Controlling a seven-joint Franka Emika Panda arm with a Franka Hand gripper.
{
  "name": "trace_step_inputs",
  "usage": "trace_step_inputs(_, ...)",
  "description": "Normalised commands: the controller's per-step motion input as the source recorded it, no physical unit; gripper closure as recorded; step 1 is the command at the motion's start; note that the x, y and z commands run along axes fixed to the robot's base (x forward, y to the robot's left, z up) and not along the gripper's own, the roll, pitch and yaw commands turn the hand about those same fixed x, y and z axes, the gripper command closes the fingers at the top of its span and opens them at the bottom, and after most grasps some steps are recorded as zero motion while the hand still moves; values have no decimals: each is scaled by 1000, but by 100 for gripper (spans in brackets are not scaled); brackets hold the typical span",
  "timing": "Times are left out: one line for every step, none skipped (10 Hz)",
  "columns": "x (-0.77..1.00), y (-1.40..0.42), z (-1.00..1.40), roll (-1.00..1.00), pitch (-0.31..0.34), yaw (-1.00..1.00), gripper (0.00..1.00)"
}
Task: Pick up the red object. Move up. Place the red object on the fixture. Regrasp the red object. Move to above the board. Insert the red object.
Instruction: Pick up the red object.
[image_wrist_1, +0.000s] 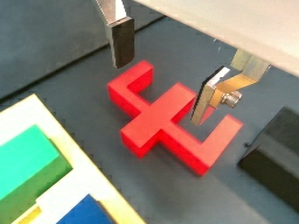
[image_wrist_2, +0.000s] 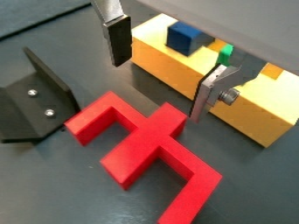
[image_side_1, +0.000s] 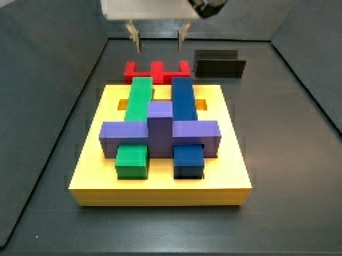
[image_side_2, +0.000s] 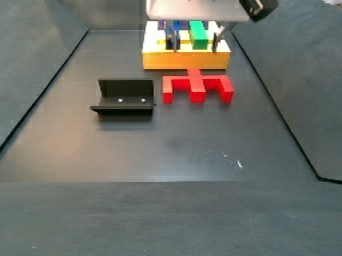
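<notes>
I should next grab the red object with my gripper by its middle prong (image_side_1: 158, 67) (image_wrist_1: 177, 97), so that I can lift the object and set it on the fixture.
The red object (image_wrist_1: 163, 122) lies flat on the dark floor between the board and the fixture; it also shows in the other wrist view (image_wrist_2: 138, 144) and in both side views (image_side_1: 158, 71) (image_side_2: 198, 87). My gripper (image_wrist_1: 162, 77) hangs open just above it, with one finger (image_wrist_1: 121, 42) over one side and the other finger (image_wrist_1: 212, 94) over the opposite side, nothing between them. In a side view the gripper (image_side_1: 158, 42) is above the red object. The yellow board (image_side_1: 160, 170) carries green, blue and purple blocks. The fixture (image_side_2: 126, 97) stands apart from the red object.
The dark walls of the enclosure (image_side_1: 54, 100) close in the floor on both sides. The yellow board's edge (image_wrist_2: 198, 79) stands close behind the gripper in a wrist view, and the fixture (image_wrist_2: 33, 101) is close beside the red object.
</notes>
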Motion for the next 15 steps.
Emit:
trace_step_inputs(-40, -97, -731, 290, -126, 0, 0)
trace_step_inputs(0, -311, -591, 223, -131, 0, 0)
trace_step_inputs(11, -297, -566, 220, -87, 0, 0)
trace_step_inputs(9, -249, -551, 183, -113, 0, 0)
trace_step_inputs(0, -137, -591, 219, -100, 0, 0)
trace_step_inputs(0, 0, -497, 231, -44, 0, 0)
trace_step_inputs(0, 0, -403, 253, -26, 0, 0)
trace_step_inputs(0, 23, -343, 253, 0, 0, 0)
trace_step_inputs(0, 40, -211, 137, 0, 0, 0)
trace_step_inputs(0, 49, -169, 131, 0, 0, 0)
trace_step_inputs(0, 43, -154, 130, 0, 0, 0)
trace_step_inputs(0, 37, -134, 151, 0, 0, 0)
trace_step_inputs(0, 57, -183, 160, 0, 0, 0)
trace_step_inputs(0, 0, -166, 114, 0, 0, 0)
trace_step_inputs(0, 26, -157, 81, 0, 0, 0)
